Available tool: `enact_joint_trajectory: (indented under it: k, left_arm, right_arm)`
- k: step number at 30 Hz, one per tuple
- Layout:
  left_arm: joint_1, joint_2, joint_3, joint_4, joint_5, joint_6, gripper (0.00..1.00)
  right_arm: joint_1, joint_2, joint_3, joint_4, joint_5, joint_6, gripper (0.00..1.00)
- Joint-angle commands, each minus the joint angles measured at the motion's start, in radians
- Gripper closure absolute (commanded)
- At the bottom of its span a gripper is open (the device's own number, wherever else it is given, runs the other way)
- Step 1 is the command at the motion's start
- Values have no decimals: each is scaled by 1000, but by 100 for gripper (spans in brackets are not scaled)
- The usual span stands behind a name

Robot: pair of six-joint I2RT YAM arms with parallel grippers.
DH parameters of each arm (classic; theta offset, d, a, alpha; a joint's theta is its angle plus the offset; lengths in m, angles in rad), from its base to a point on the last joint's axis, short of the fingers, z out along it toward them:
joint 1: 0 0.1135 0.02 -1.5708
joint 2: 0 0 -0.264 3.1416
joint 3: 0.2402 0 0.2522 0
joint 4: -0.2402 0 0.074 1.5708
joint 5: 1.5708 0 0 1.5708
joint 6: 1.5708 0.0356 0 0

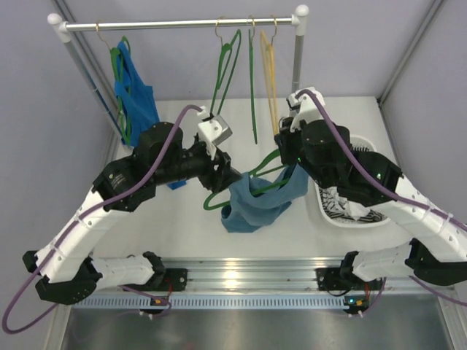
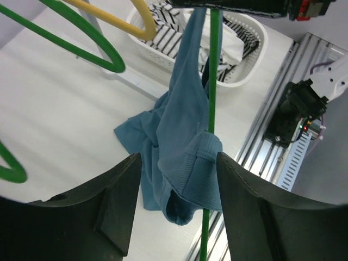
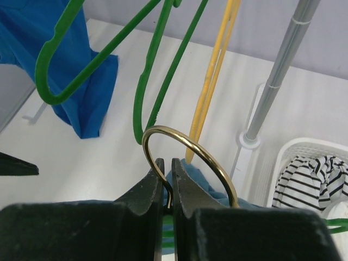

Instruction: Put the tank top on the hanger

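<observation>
The brass hook is away from the spot to grab. My left gripper should next grab tank top (image 1: 257,203) (image 2: 182,136) and green bar together there.
The teal-blue tank top (image 1: 255,200) hangs bunched on a dark-green hanger (image 1: 217,202) held above the table. My right gripper (image 1: 289,162) is shut on the hanger's brass hook (image 3: 191,148); its jaws (image 3: 167,187) pinch the hook's base, by the hanger's neck. In the left wrist view the tank top (image 2: 179,147) is draped over the hanger's green bar (image 2: 213,76), with its lower part resting on the table. My left gripper (image 2: 179,212) is open and empty. It sits just left of the cloth in the top view (image 1: 230,175), and the garment lies beyond its fingers (image 2: 117,206).
A clothes rack (image 1: 182,24) stands at the back with a royal-blue garment (image 1: 137,91) on a green hanger, two more green hangers (image 1: 226,69) and a yellow hanger (image 1: 271,80). A white basket (image 1: 379,222) holding striped cloth sits at the right.
</observation>
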Motion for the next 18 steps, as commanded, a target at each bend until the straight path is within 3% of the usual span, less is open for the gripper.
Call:
enact_joint_trajectory:
  k: [1, 10, 18]
  left_arm:
    - [-1, -34, -78, 52, 114, 13, 38]
    - [-1, -57, -252, 149, 212, -16, 40]
    - [-1, -59, -351, 235, 235, -53, 51]
  right_arm:
    - [16, -14, -22, 40, -11, -6, 100]
    - [19, -42, -105, 78, -31, 11, 100]
    - [21, -59, -152, 101, -29, 29, 100]
